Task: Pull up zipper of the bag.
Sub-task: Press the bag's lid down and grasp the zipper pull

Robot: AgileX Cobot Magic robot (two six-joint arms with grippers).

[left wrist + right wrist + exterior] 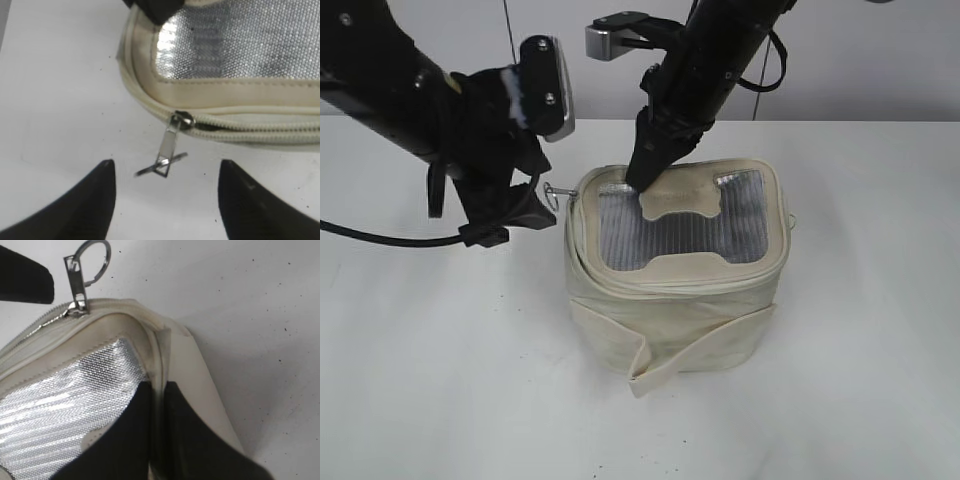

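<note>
The left gripper grabs the silver zipper pull by its ring end next, to pull up the bag's zipper.
The cream bag stands on the white table with its grey ribbed lid panel facing up. The zipper runs round the lid rim. Its silver pull with a ring hangs out at the lid's back left corner and also shows in the exterior view and the right wrist view. My left gripper is open, with the pull's ring just ahead between its fingertips, not touching them; it also shows in the exterior view. My right gripper is shut on the lid's rim seam near that corner.
The white table spreads all round the bag. A wide cream strap wraps the bag's front side. A black cable trails from the left arm over the table at the left.
</note>
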